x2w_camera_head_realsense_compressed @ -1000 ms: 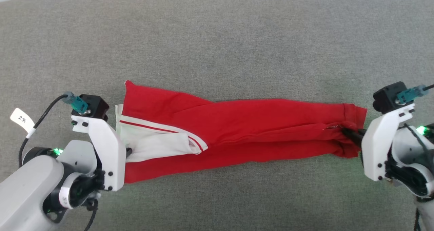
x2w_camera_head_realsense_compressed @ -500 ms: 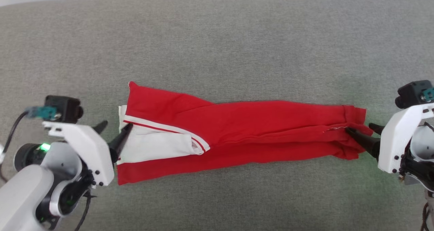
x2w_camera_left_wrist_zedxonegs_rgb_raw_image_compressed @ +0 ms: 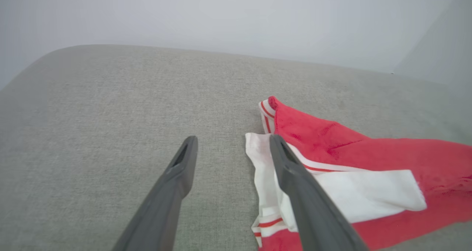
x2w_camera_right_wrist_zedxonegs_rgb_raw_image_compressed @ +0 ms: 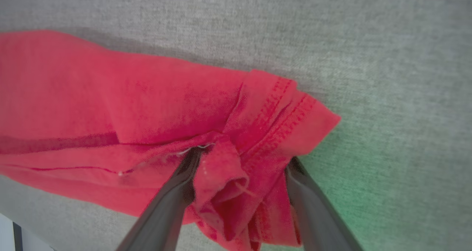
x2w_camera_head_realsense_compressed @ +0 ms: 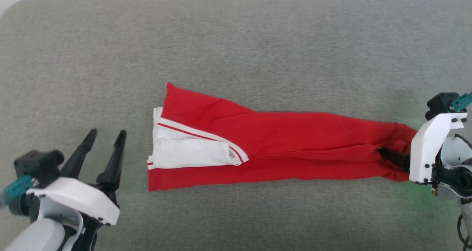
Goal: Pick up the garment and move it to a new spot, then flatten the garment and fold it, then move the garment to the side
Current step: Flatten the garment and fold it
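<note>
My right gripper pinches that bunched hem [x2w_camera_right_wrist_zedxonegs_rgb_raw_image_compressed: 236,177] next, as the hem at the garment's end stands up in a loose heap while the rest lies flat.
The garment [x2w_camera_head_realsense_compressed: 280,140] lies folded into a long red strip across the grey cushioned surface, with a white sleeve [x2w_camera_head_realsense_compressed: 191,147] and striped trim on top at its left end. My left gripper [x2w_camera_head_realsense_compressed: 107,133] is open at the lower left, a short gap from the sleeve end. In the left wrist view its fingers [x2w_camera_left_wrist_zedxonegs_rgb_raw_image_compressed: 233,138] hold nothing, and the garment [x2w_camera_left_wrist_zedxonegs_rgb_raw_image_compressed: 368,151] lies just past the right one. My right gripper [x2w_camera_head_realsense_compressed: 391,149] is at the strip's right end. In the right wrist view its fingers [x2w_camera_right_wrist_zedxonegs_rgb_raw_image_compressed: 243,157] stand wide apart with the bunched hem [x2w_camera_right_wrist_zedxonegs_rgb_raw_image_compressed: 236,177] loose between them.
The grey fabric surface [x2w_camera_head_realsense_compressed: 236,41] stretches well beyond the garment on all sides. Its rounded far-left corner [x2w_camera_head_realsense_compressed: 14,7] and far edge meet a pale wall [x2w_camera_left_wrist_zedxonegs_rgb_raw_image_compressed: 236,15].
Both grippers have gone from shut to open. The left one let go of the sleeve end and drew back to the lower left. The right one moved down slightly. The head camera shifted.
</note>
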Tool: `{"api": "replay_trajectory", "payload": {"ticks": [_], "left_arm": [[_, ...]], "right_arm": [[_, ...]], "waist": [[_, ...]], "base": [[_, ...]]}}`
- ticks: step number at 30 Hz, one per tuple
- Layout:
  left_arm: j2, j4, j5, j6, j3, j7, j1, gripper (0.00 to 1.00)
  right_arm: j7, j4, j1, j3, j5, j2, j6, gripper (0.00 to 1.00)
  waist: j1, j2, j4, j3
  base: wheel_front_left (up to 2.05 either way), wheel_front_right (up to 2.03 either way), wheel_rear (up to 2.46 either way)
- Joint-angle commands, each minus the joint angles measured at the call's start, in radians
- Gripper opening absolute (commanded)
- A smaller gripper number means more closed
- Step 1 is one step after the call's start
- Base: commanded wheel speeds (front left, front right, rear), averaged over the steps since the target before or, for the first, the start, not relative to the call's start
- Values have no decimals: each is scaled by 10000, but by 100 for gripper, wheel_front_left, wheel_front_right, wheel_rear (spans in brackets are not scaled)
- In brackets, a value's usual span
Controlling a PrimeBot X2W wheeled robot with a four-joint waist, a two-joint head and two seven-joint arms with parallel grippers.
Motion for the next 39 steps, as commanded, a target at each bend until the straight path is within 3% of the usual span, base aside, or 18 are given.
{"api": "replay_trajectory", "payload": {"ticks": [1, 3, 4, 5, 6, 11, 17, 24, 33, 39], "left_arm": [[-103, 95, 37, 6, 114, -217, 214, 100], [-303, 208, 185, -6, 348, -525, 425, 100], [-445, 313, 223, 14, 502, -611, 572, 100], [-593, 355, 317, -79, 648, -672, 730, 100], [-766, 389, 422, -133, 821, -706, 856, 100], [-1952, 416, 1092, -651, 2308, -727, 1751, 100], [-3366, 415, 2126, -1660, 4062, -729, 2685, 100], [-4673, 552, 3248, -2823, 5449, -727, 3113, 100], [-5647, 997, 3973, -3499, 6271, -728, 3029, 100], [-5854, 1154, 4149, -3617, 6421, -729, 2978, 100]], "right_arm": [[73, 362, 53, 370, 217, 236, -1, 100], [170, 633, -23, 715, 435, 262, -1, 100], [242, 751, -37, 862, 573, 253, 1, 77], [317, 783, -48, 1051, 720, 214, 8, 27], [353, 827, -46, 1170, 886, 171, 10, 0], [275, 809, -208, 1115, 1515, -249, -2, 0], [283, 481, -194, 606, 2062, -794, -4, 0], [91, 632, -54, -368, 1792, -1495, -6, 0], [-121, 1692, -406, -1875, 546, -2382, -6, 0], [18, 1841, -639, -2010, 293, -2280, -6, 0]], "waist": [[0, -1, 147, 19], [0, -1, 275, 24], [0, -1, 339, 21], [0, -1, 387, 13], [0, -1, 431, 13], [0, -1, 578, -62], [0, -1, 578, -241], [0, -1, 500, -410], [0, -1, 291, -550], [0, -1, 175, -637]], "base": [[0, 0, 0], [0, 0, 0], [0, 0, 0], [0, 0, 0], [0, 0, 0], [0, 0, 0], [0, 0, 0], [0, 0, 0], [0, 0, 0], [0, 0, 0]]}}
